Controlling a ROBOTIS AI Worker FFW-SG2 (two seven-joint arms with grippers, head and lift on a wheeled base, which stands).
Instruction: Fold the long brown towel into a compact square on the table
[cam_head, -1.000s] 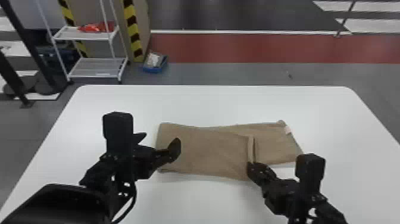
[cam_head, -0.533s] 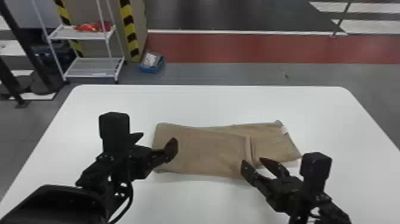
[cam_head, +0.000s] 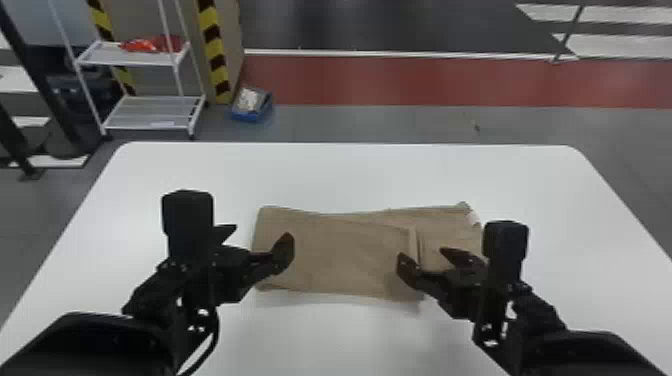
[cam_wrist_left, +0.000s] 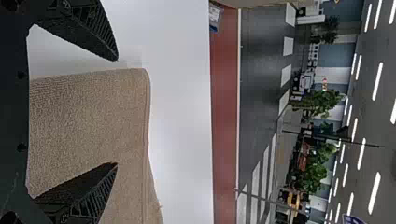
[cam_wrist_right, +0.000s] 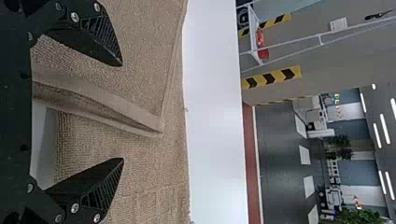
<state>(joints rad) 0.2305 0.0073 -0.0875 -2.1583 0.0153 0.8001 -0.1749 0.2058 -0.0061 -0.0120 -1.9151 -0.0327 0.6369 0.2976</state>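
Note:
Next, my right gripper picks up the towel's raised edge (cam_head: 413, 243), which stands up between its open fingers while the lower layer (cam_head: 448, 230) lies flat.
The brown towel (cam_head: 345, 255) lies partly folded on the table, its left portion doubled over, with the fold's edge crossing the lower layer right of centre. My left gripper (cam_head: 259, 234) stands open at the towel's left end. In the left wrist view, that gripper (cam_wrist_left: 116, 112) has its fingers spread on either side of the towel's end (cam_wrist_left: 93, 107). My right gripper (cam_head: 425, 254) is open over the upper layer's edge. In the right wrist view, the folded edge (cam_wrist_right: 107, 107) of the towel runs between the parted fingers of my right gripper (cam_wrist_right: 123, 112).
The white table (cam_head: 345, 175) extends around the towel on all sides. Beyond it, on the floor, stand a white shelf rack (cam_head: 150, 120) at the back left and a blue box (cam_head: 251, 106) beside it.
My right gripper has opened, releasing the towel's folded edge, and its fingers now stand wide apart. The left gripper has kept nearly the same place over the left end.

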